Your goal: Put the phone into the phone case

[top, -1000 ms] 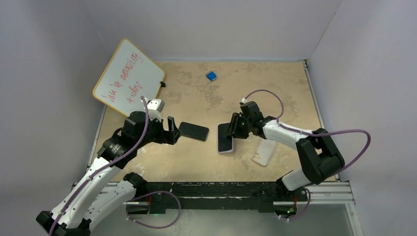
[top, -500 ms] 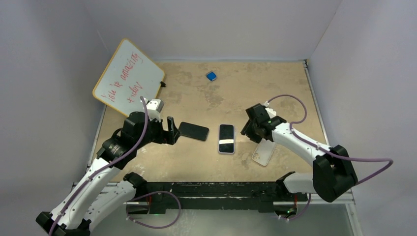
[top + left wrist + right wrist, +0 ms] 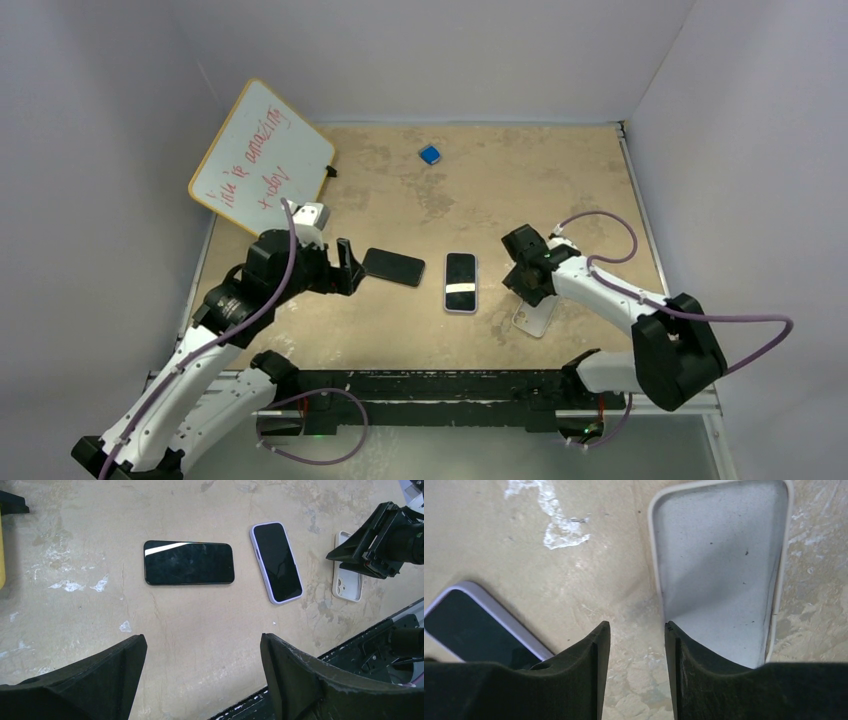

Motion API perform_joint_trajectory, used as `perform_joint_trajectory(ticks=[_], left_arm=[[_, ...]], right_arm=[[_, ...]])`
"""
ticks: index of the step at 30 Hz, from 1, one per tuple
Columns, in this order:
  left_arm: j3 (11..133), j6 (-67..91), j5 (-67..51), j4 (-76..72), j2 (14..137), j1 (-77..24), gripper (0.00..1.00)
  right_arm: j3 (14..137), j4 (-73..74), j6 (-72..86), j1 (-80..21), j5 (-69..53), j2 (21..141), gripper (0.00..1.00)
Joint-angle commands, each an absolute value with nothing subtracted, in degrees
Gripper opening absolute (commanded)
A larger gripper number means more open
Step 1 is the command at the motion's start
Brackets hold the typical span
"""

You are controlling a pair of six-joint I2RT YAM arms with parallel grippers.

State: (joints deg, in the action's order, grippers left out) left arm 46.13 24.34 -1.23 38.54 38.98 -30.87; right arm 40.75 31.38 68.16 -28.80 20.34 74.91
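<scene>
My right gripper picks up the white phone case by its long side [image 3: 517, 309] next, to bring it to the bare black phone [image 3: 393, 266].
A bare black phone [image 3: 393, 266] lies face up left of centre, also in the left wrist view [image 3: 189, 563]. A second phone in a lavender case [image 3: 460, 282] lies at the centre [image 3: 276, 562] [image 3: 474, 630]. An empty white phone case [image 3: 537, 316] lies open side up to its right [image 3: 348, 580] [image 3: 719, 565]. My left gripper [image 3: 346, 268] [image 3: 202, 645] is open and empty, just left of the black phone. My right gripper [image 3: 527, 288] [image 3: 636, 630] is open with a narrow gap, empty, low over the white case's left edge.
A whiteboard with red writing [image 3: 262, 157] leans at the back left. A small blue object [image 3: 430, 154] lies at the back centre. The black rail [image 3: 450, 385] runs along the table's near edge. White walls close in on three sides.
My right gripper has left the lavender-cased phone, which stays flat at the centre, and moved right and nearer, down to the white case. The left arm has barely moved.
</scene>
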Motion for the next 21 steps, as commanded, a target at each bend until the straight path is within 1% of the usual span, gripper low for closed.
perform_joint_trajectory(ticks=[1, 4, 6, 11, 13, 14, 15, 18, 21], left_arm=[[46.1, 23.7, -0.6, 37.9, 38.5, -30.8, 0.87], [45.9, 24.1, -0.1, 37.6, 37.1, -30.8, 0.87], [45.6, 24.1, -0.2, 37.0, 36.7, -30.8, 0.87], [45.8, 24.0, -0.2, 37.4, 37.7, -30.8, 0.86], [45.8, 24.2, 0.6, 37.5, 38.1, -30.7, 0.86], [45.8, 24.3, 1.3, 37.5, 38.2, -30.8, 0.86], [45.9, 24.4, 1.6, 37.6, 38.4, -30.8, 0.86], [46.0, 25.0, 2.6, 38.0, 38.7, -30.8, 0.86], [46.4, 25.6, 4.2, 38.9, 38.5, -30.7, 0.86]], right_arm=[[38.6, 31.9, 70.4, -28.4, 23.5, 76.0, 0.45], [38.1, 32.2, 70.7, -28.4, 24.9, 77.2, 0.45], [37.6, 31.4, 70.3, -28.3, 24.7, 77.7, 0.42], [37.9, 28.1, 64.9, -28.2, 23.0, 78.0, 0.25], [38.0, 26.4, 60.8, -28.2, 21.8, 78.2, 0.15], [38.3, 26.5, 59.5, -28.2, 21.5, 78.5, 0.05], [38.6, 27.1, 58.6, -28.3, 21.6, 78.9, 0.00], [39.2, 27.3, 55.7, -28.3, 22.4, 78.7, 0.00], [37.5, 22.7, 50.9, -28.3, 17.1, 75.2, 0.00]])
